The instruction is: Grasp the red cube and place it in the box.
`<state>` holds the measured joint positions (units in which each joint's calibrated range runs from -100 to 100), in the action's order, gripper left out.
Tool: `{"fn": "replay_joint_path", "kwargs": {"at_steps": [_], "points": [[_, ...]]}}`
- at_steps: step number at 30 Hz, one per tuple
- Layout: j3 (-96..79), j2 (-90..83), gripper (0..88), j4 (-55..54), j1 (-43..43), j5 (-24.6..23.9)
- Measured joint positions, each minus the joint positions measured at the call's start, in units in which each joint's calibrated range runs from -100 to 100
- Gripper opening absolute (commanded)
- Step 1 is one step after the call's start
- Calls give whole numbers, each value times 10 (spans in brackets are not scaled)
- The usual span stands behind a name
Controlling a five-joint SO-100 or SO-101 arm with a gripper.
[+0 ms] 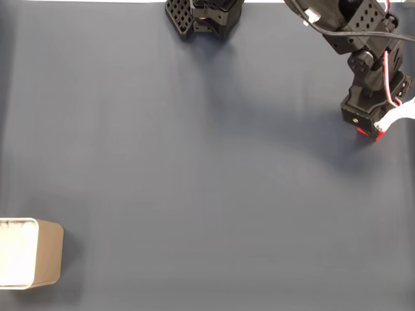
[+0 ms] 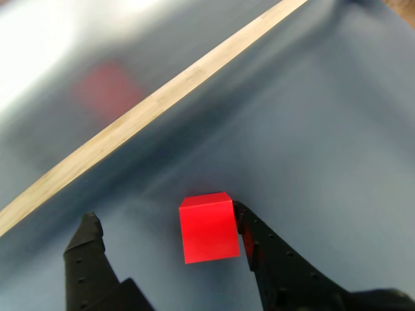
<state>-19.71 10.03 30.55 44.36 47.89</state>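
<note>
I should next grab the red cube [image 1: 371, 133] by its opposite sides with my gripper, so that I can put it in the tan box [image 1: 48, 253].
The red cube [image 2: 207, 228] rests on the dark blue cloth between my gripper's fingers in the wrist view. My gripper [image 2: 165, 223] is open: the right finger [image 2: 259, 240] touches the cube's right face, while the left finger [image 2: 87, 240] stands well apart from it. From the fixed view, the arm reaches down at the far right, and a sliver of the red cube [image 1: 371, 133] shows under the gripper [image 1: 369, 129]. The tan box [image 1: 48, 253] with its white inside sits at the lower left edge, far from the gripper.
The arm's black base [image 1: 204, 16] stands at the top centre of the fixed view. A pale wooden strip [image 2: 162, 103] runs diagonally behind the cube, with a glossy surface beyond it showing a faint red reflection. Blue cloth [image 1: 194, 168] covers the table.
</note>
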Motion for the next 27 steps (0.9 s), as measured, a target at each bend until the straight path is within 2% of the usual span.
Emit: {"fn": "replay_joint_path", "kwargs": {"at_steps": [19, 27], "points": [[-35, -28, 351, 15, 2, 7], [-53, -49, 271, 15, 2, 19]]}}
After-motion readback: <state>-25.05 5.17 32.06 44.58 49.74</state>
